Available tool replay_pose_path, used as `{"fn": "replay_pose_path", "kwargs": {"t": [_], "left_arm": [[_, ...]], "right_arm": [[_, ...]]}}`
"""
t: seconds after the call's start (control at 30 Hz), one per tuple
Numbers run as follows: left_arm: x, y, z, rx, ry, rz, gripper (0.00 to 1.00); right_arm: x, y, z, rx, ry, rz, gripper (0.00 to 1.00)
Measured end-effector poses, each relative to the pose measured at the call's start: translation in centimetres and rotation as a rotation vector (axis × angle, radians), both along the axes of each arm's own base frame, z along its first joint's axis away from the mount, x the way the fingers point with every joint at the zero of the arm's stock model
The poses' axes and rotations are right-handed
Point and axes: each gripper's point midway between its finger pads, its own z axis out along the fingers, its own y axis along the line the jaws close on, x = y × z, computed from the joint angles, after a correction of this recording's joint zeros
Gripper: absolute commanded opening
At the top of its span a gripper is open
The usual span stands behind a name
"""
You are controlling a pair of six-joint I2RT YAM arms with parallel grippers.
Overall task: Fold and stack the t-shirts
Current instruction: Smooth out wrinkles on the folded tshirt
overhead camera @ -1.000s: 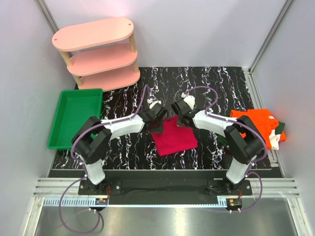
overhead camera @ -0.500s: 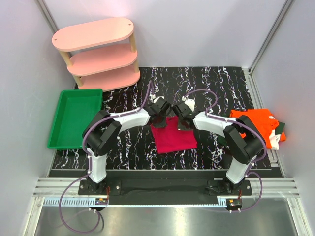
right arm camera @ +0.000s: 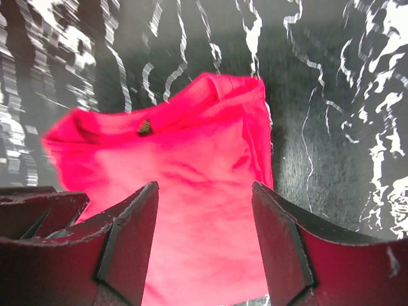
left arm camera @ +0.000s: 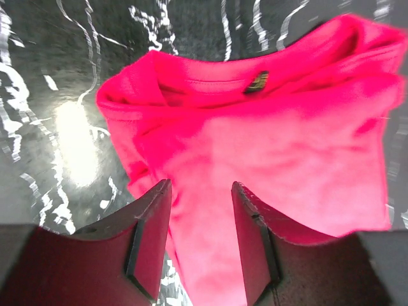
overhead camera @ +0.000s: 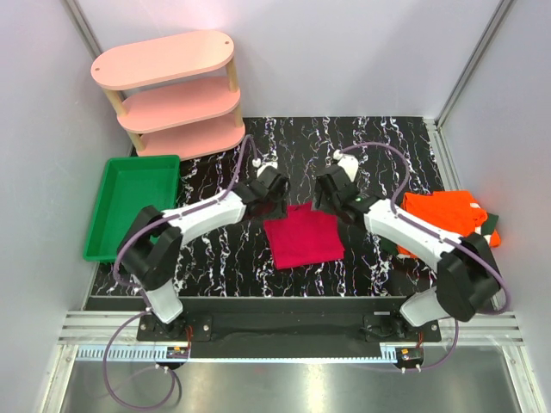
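My right gripper grabs the folded crimson t-shirt (overhead camera: 303,237) by its side edge facing the orange t-shirt next, to drag it over for stacking.
A folded crimson t-shirt (overhead camera: 303,237) lies flat on the black marbled table in the middle. My left gripper (overhead camera: 272,194) hovers over its far left corner and my right gripper (overhead camera: 327,193) over its far right corner. Both are open with nothing between the fingers. The left wrist view shows the crimson t-shirt (left arm camera: 268,134) past the spread left gripper (left arm camera: 201,191). In the right wrist view the shirt (right arm camera: 185,172) lies under the wide right gripper (right arm camera: 204,191). An orange t-shirt (overhead camera: 443,215) lies crumpled at the right edge, on top of a dark green one (overhead camera: 491,227).
A green plastic tray (overhead camera: 129,206) sits at the left side of the table. Behind it stands a pink three-tier shelf (overhead camera: 172,95). Grey walls close in the left, far and right sides.
Both grippers have opened and let go of the crimson t-shirt's far edge. They have risen above the table, and the shirt now lies folded flat.
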Motion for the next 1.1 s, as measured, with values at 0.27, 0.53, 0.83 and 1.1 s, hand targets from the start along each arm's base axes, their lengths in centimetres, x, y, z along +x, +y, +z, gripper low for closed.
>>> {"fn": "replay_pose_path", "kwargs": {"t": [0.27, 0.53, 0.83, 1.1], "left_arm": [[-1.7, 1.0, 2.8, -0.041, -0.048, -0.001, 0.47], [-5.4, 2.0, 0.5, 0.006, 0.018, -0.017, 0.47], [-6.7, 2.0, 1.2, -0.015, 0.005, -0.015, 0.48], [-7.3, 2.5, 1.0, -0.011, 0.008, 0.002, 0.48]], "right_arm": [[-3.4, -2.3, -3.7, -0.029, 0.083, -0.016, 0.69], [-7.1, -4.9, -8.0, -0.094, 0.194, -0.037, 0.72], [-6.9, -4.5, -8.5, -0.067, 0.189, -0.044, 0.74], [-6.2, -3.3, -9.9, -0.047, 0.228, -0.052, 0.73]]}}
